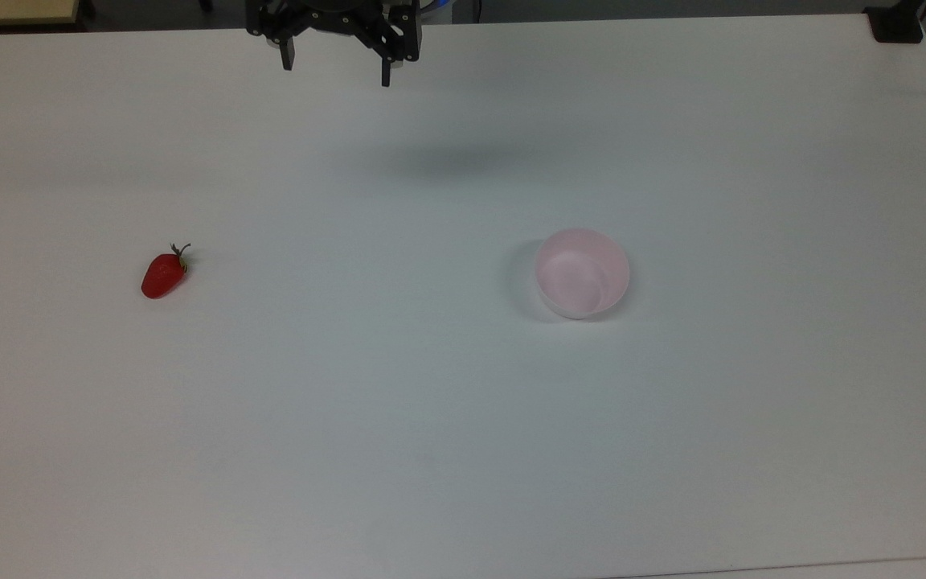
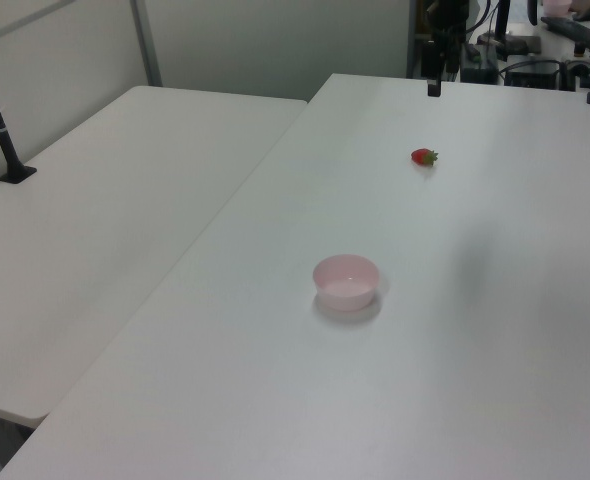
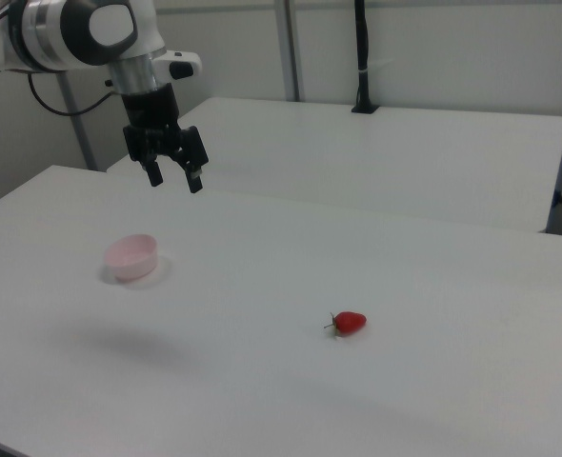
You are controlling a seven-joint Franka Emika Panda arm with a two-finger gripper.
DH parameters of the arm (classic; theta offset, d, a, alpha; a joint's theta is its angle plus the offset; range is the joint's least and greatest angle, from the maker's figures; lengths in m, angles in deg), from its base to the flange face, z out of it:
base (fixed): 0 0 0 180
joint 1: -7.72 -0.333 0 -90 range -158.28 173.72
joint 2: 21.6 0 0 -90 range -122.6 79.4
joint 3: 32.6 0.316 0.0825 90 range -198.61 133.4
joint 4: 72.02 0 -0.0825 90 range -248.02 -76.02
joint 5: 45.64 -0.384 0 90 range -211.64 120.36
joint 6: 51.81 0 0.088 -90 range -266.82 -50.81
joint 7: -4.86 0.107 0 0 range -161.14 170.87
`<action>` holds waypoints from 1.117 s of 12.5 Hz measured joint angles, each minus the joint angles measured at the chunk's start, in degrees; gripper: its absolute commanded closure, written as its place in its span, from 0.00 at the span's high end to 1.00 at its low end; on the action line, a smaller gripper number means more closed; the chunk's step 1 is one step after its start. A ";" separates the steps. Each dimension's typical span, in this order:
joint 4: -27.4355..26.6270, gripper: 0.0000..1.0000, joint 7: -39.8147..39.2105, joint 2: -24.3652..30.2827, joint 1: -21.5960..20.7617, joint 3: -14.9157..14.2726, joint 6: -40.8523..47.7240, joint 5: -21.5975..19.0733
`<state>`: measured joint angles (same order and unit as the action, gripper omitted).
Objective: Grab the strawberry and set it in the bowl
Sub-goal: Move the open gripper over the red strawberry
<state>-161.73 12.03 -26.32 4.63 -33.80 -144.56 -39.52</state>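
Observation:
The gripper grips the strawberry by its plump red body (image 2: pixel 420 157) next, to put it in the bowl (image 2: pixel 346 281).
A small red strawberry (image 1: pixel 163 275) (image 2: pixel 423 156) (image 3: pixel 350 323) lies on its side on the white table, at the top view's left. The pale pink bowl (image 1: pixel 582 273) (image 2: pixel 346 281) (image 3: pixel 131 257) stands upright and empty, right of centre in the top view and well apart from the strawberry. My black gripper (image 1: pixel 337 71) (image 2: pixel 433 88) (image 3: pixel 173 180) hangs high above the table near its far edge in the top view, open, with nothing between its fingers. It is far from both things.
A second white table (image 2: pixel 105 220) (image 3: pixel 405 152) adjoins this one. A black post with a clamp base (image 2: pixel 3 140) (image 3: pixel 362 67) stands on that table. A dark object (image 1: pixel 897 24) sits at the top view's far right corner.

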 measured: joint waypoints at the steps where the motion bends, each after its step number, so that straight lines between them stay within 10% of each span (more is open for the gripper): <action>1: -0.09 1.00 -0.04 0.00 0.00 0.00 0.00 0.00; 14: -0.82 1.00 -0.02 0.04 3.66 -0.01 -0.83 -0.84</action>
<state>-162.55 12.01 -26.28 8.29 -33.81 -145.40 -40.36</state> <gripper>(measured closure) 0.000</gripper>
